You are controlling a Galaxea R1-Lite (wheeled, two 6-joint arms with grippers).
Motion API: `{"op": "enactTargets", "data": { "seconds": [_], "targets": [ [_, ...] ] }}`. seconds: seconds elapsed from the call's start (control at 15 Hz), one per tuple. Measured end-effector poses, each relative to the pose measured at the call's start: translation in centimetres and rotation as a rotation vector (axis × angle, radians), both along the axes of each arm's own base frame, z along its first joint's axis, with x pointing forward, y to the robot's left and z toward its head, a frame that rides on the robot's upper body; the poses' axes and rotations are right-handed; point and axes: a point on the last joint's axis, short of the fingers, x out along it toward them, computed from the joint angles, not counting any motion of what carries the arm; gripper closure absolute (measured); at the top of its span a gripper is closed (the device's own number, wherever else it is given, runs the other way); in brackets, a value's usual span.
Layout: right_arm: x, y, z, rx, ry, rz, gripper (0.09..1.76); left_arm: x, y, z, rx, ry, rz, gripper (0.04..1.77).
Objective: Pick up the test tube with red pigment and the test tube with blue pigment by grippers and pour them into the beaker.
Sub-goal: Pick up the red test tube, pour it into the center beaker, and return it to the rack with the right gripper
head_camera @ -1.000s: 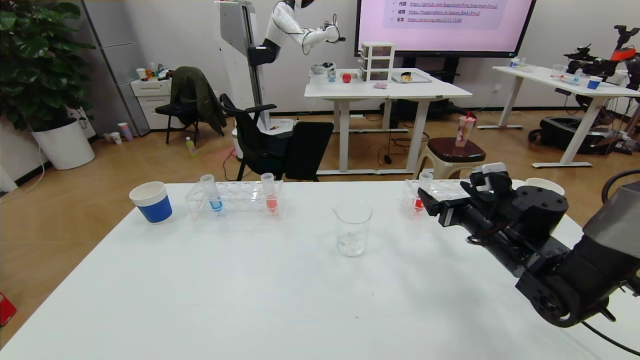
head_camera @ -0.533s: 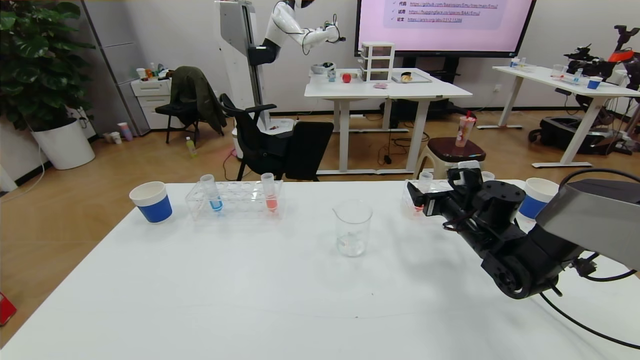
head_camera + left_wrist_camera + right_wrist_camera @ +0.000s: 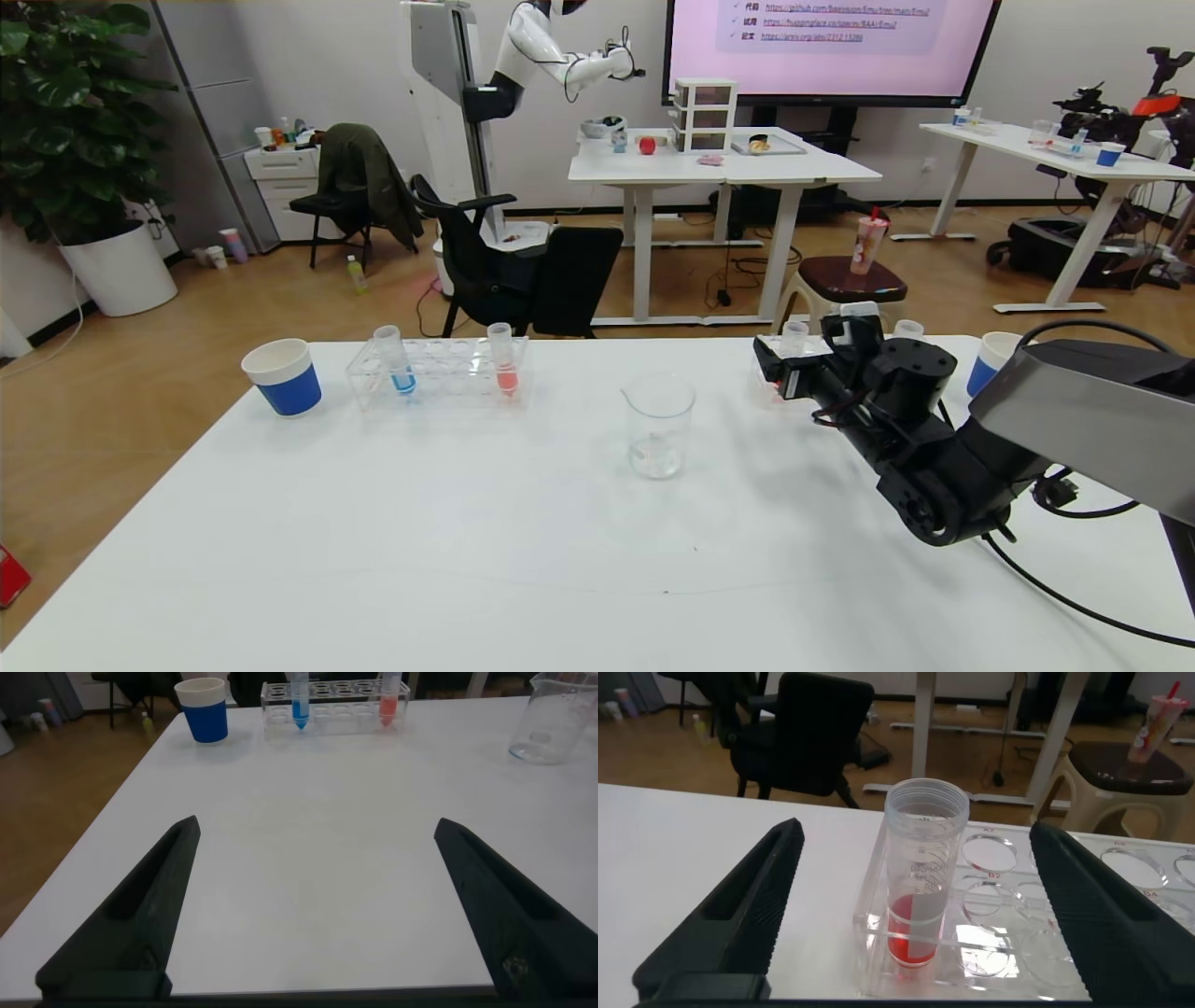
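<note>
My right gripper grabs the red test tube by the bare upper part under its rim next, since the clear rack closes around the tube's lower end.
The red test tube stands upright in the corner hole of a clear rack at the table's right rear; only its rim shows in the head view. My right gripper is open, its fingers on either side of the tube without touching; in the head view the right gripper covers the tube's lower part. The blue test tube stands in the left rack, also seen in the left wrist view. The beaker stands mid-table. My left gripper is open over bare table near the front.
A salmon-pink tube stands in the left rack. A blue-and-white paper cup is at the left rear, another behind my right arm. A second tube rim shows behind the right gripper. The floor beyond holds chairs and tables.
My right gripper has moved forward and left to the right rack, and its open fingers now straddle the red test tube. The tubes and beaker have not moved.
</note>
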Motion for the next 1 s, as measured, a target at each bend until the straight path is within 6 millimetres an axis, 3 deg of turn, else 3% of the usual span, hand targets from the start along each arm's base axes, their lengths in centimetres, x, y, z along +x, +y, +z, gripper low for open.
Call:
{"op": "enactTargets", "data": {
  "seconds": [0.07, 0.2, 0.27, 0.4, 0.67, 1.0],
  "targets": [
    [0.0, 0.0, 0.0, 0.001, -0.003, 0.0, 0.55, 0.0, 0.0, 0.0, 0.0, 0.0, 0.0, 0.06],
    [0.1, 0.1, 0.1, 0.002, -0.009, 0.0, 1.4, 0.0, 0.0, 0.0, 0.0, 0.0, 0.0, 0.06],
    [0.1, 0.2, 0.2, 0.003, -0.012, 0.0, 1.53, 0.0, 0.0, 0.0, 0.0, 0.0, 0.0, 0.06],
    [0.1, 0.3, 0.2, 0.004, -0.014, 0.001, 1.32, 0.0, 0.0, 0.0, 0.0, 0.0, 0.0, 0.06],
    [0.0, 0.2, 0.6, 0.0, -0.02, -0.001, 1.34, 0.0, 0.0, 0.0, 0.0, 0.0, 0.0, 0.06],
    [-0.5, 0.3, 3.9, -0.005, -0.038, 0.004, 1.34, 0.0, 0.0, 0.0, 0.0, 0.0, 0.0, 0.06]
  ]
}}
